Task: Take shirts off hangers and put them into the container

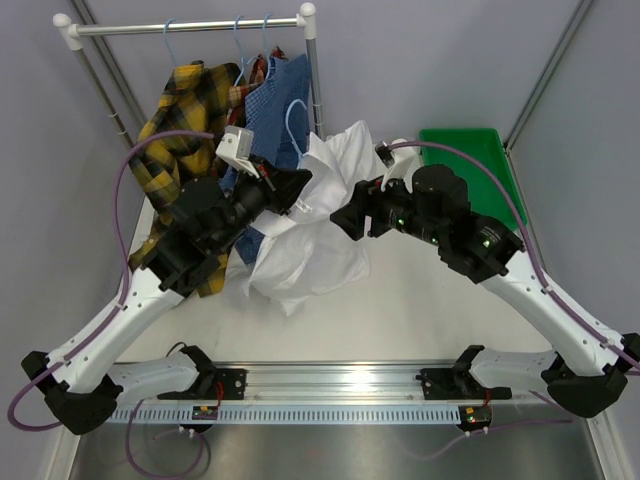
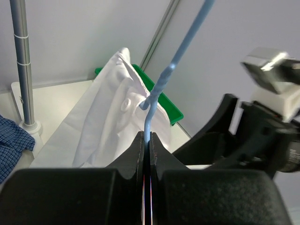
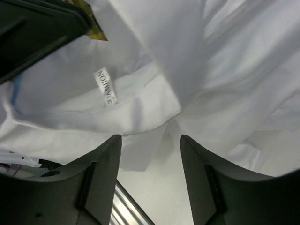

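My right gripper is going to grab the white shirt's collar edge [image 1: 311,211] beside the label [image 1: 302,206] next. It needs to do this to free the hanger for my left gripper to pull out.
The white shirt [image 1: 310,235] hangs bunched over the table's middle on a light-blue hanger [image 1: 293,125]. My left gripper [image 1: 302,190] is shut on that hanger's wire [image 2: 149,117] just below the twisted neck, with the white shirt [image 2: 105,117] draped behind it. My right gripper [image 1: 342,216] stands open against the shirt's right side. In the right wrist view its fingers [image 3: 105,164] are spread under the white shirt [image 3: 154,61], beside the collar label, with nothing between them. The green container [image 1: 470,160] lies at the back right. Yellow plaid [image 1: 180,130], red plaid [image 1: 258,72] and blue check [image 1: 275,110] shirts hang on hangers on the rail.
The metal rail [image 1: 190,27] with white caps spans the back left, and its right post [image 2: 23,70] stands close behind the left gripper. A slanted frame bar [image 1: 545,75] rises beside the container. The arms' base rail [image 1: 340,385] runs along the near edge.
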Controlling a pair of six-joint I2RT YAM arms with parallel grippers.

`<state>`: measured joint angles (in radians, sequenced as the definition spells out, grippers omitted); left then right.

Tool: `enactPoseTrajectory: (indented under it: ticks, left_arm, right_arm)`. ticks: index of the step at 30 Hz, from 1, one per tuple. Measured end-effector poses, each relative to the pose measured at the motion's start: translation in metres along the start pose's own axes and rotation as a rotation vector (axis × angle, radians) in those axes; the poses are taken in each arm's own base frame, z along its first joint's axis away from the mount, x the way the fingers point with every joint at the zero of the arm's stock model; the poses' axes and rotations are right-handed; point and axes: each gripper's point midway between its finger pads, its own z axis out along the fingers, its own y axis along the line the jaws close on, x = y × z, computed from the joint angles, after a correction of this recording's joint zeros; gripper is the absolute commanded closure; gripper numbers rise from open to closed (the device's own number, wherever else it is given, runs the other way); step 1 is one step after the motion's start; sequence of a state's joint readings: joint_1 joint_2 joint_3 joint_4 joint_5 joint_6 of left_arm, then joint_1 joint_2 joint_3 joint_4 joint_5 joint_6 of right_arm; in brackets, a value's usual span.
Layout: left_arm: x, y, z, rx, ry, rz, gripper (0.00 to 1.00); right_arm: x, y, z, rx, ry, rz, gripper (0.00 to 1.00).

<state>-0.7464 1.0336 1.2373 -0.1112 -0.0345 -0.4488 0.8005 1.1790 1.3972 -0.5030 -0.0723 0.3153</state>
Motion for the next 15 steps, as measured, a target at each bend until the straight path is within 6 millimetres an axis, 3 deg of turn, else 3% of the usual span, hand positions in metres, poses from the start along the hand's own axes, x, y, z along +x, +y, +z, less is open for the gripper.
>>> enactPoseTrajectory:
  ticks: [6, 9, 12, 15]
  left_arm:
    - [-0.001, 0.001, 0.019, -0.016, 0.001, -0.020, 1.00]
    - [-0.004, 0.000, 0.021, -0.017, -0.007, -0.022, 1.00]
    - [-0.010, -0.003, 0.022, -0.010, -0.020, -0.026, 1.00]
    - [-0.015, -0.005, 0.024, -0.004, -0.032, -0.033, 1.00]
  right_arm:
    - [-0.046, 0.018, -0.037, -0.045, -0.096, -0.127, 0.14]
    - [-0.061, 0.033, -0.057, -0.110, -0.141, -0.207, 0.14]
    - [-0.062, 0.043, -0.061, -0.173, -0.143, -0.285, 0.11]
    - [-0.056, 0.051, -0.052, -0.238, -0.107, -0.346, 0.11]
